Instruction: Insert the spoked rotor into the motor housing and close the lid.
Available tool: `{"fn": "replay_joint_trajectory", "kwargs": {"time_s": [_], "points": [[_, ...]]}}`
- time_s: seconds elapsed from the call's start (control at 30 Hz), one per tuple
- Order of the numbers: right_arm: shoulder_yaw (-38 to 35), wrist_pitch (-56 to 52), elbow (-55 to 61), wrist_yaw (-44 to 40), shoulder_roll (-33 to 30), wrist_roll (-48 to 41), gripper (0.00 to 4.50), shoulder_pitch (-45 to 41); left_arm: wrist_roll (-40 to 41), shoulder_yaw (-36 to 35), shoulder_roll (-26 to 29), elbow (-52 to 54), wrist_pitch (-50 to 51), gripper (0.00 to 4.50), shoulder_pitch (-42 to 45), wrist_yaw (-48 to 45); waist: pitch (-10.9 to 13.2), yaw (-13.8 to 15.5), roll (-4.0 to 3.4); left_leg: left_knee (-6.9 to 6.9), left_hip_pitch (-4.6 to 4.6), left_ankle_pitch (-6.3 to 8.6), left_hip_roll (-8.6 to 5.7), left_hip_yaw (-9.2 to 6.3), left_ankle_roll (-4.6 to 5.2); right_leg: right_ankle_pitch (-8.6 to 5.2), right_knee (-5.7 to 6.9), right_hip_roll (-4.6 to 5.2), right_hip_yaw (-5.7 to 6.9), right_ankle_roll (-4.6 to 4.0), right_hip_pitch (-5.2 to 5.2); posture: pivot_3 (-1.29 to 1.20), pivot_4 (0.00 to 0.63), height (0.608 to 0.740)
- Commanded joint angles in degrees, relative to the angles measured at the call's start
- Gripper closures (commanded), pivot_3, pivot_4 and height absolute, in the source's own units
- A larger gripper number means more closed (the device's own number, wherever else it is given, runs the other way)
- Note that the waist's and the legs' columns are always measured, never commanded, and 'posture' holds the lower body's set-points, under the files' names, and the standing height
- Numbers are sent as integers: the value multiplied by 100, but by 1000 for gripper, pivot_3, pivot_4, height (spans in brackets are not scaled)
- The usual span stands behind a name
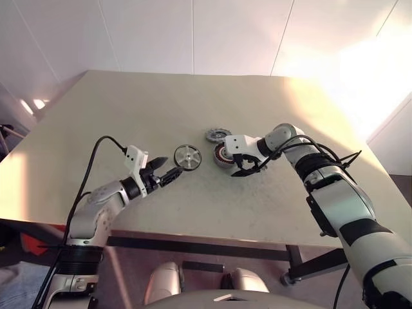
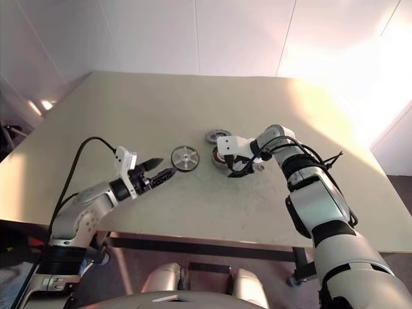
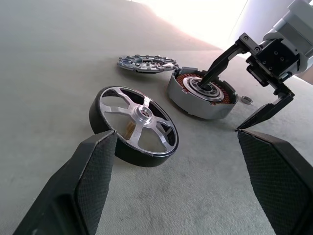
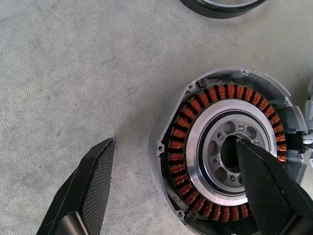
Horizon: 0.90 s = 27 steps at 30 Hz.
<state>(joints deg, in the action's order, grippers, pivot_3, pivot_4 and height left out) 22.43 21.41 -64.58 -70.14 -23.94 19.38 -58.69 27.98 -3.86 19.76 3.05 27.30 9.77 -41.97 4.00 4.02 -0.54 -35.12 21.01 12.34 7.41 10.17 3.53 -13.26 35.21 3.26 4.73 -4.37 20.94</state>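
I need to grab the motor housing by its outer side (image 4: 161,147) next with my right gripper, so that the motor housing gets ready for the spoked rotor.
The spoked rotor (image 1: 187,157) rests tilted on the table, a pale wheel in a dark rim. Just short of it my left gripper (image 1: 168,175) is open and level, its fingers pointing at the rotor (image 3: 134,125) without touching it. Right of the rotor stands the motor housing (image 1: 223,154), copper ring (image 4: 178,147) showing, a pale metal hub inside. My right gripper (image 1: 244,166) is open and tilted down over the housing's near side. One fingertip (image 4: 254,161) hangs over the pale centre, the other (image 4: 100,166) over the table outside the wall. The ribbed lid (image 1: 217,135) lies flat just behind the housing.
The beige table (image 1: 161,103) runs wide to the left and far side; its front edge is close below both arms. A small metal piece (image 3: 248,100) lies on the table beside the housing. A black cable loops from my left wrist.
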Motion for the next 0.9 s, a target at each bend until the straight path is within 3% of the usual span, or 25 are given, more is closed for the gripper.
{"fn": "replay_joint_trajectory", "kwargs": {"time_s": [0.03,0.37,0.47,0.63,0.83,0.9], "points": [[12,-54,256,-322,-58,-95,57,282,57,-6,4,74,12,312,193,19,1,5,-1,0,1,0,0,0,0,0,0,0,0,0,0,0,0,740],[85,-154,259,-294,-46,18,57,277,17,-47,-19,77,-14,312,136,137,1,2,-1,2,11,1,0,0,2,0,-4,0,0,0,10,0,0,740],[154,-90,120,-328,-55,100,686,182,-4,-74,-84,142,-75,312,24,269,1,2,-2,2,9,1,0,0,1,0,-4,0,0,0,8,0,0,740],[240,-17,-78,-274,-62,214,2288,-23,-17,-133,-262,271,-305,312,-282,462,2,9,-3,8,20,6,0,1,8,-1,-23,-1,2,0,9,0,0,740],[293,104,-219,-298,-109,282,2288,-180,-17,-139,-314,223,-466,312,-248,528,2,10,-2,2,3,11,0,0,10,0,-28,0,2,1,-11,0,0,740],[265,133,-183,-394,-133,233,2544,-192,-31,-150,-322,133,-555,312,-255,524,1,10,-2,2,0,10,0,0,9,-1,-28,-1,2,1,-15,0,0,740]]}}
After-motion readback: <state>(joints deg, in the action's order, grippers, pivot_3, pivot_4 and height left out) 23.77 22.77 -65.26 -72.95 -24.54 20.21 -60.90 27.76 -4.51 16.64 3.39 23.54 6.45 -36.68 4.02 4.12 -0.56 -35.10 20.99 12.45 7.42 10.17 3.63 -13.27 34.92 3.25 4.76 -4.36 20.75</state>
